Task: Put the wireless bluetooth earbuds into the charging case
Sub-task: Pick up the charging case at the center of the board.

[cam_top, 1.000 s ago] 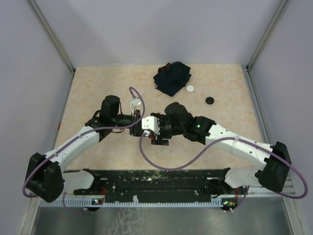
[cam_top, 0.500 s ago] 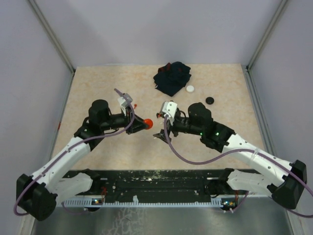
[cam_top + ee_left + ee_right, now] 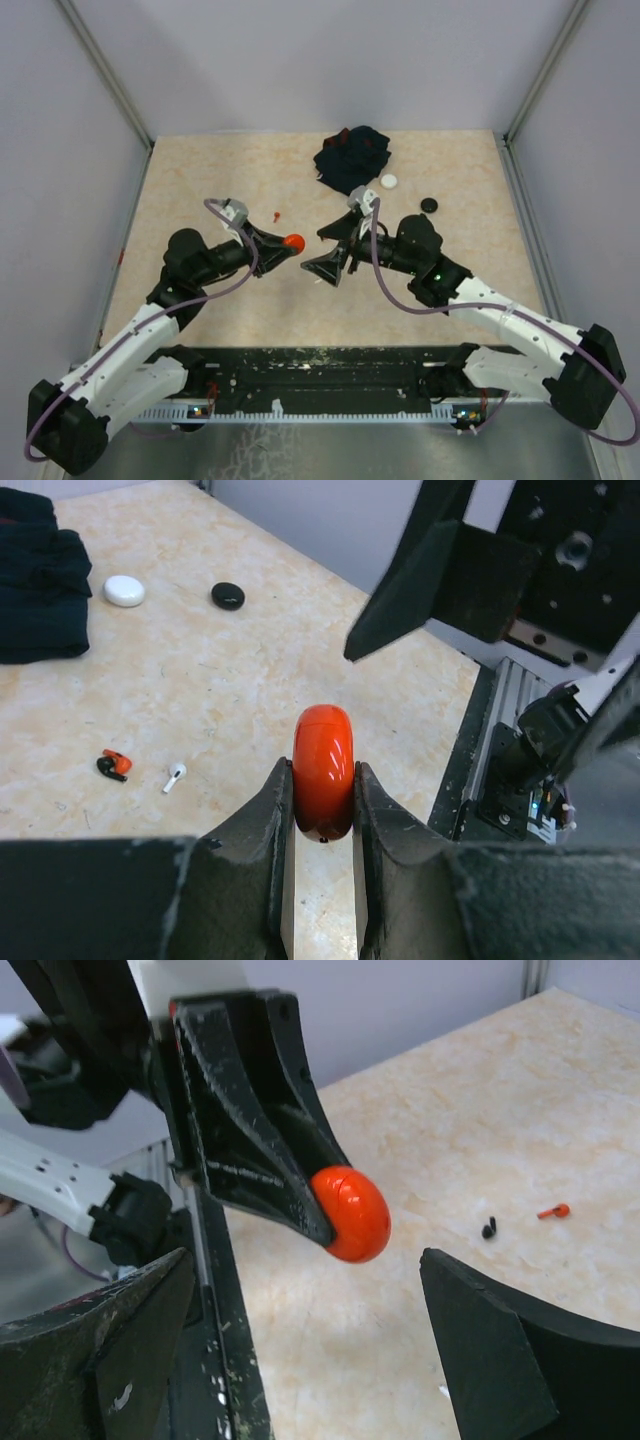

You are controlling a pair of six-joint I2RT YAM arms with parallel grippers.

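My right gripper is to grab the case's free edge next, opposite my left gripper. Then my left gripper can re-hold the case for putting the earbuds in.
An orange-red round charging case (image 3: pixel 323 765) is held edge-on above the table, my left gripper (image 3: pixel 322 780) shut on it; it appears again as the case (image 3: pixel 293 242) and the case (image 3: pixel 352 1213). My right gripper (image 3: pixel 308 1270) stands wide open facing the case, a short gap away, holding nothing; from above the right gripper (image 3: pixel 328 250) is just right of it. On the table lie earbuds: a red-and-black one (image 3: pixel 113 765), a white one (image 3: pixel 175 776), a black one (image 3: pixel 489 1228) and a red one (image 3: pixel 553 1211).
A dark navy cloth (image 3: pixel 352 158) lies at the back of the table. A white puck (image 3: pixel 388 181) and a black puck (image 3: pixel 429 205) sit to its right. The black base rail (image 3: pixel 320 375) runs along the near edge.
The two grippers, close together a second ago, have drawn apart. The left one swung back and left with the orange-red case; the right one opened wide and pulled back to the right.
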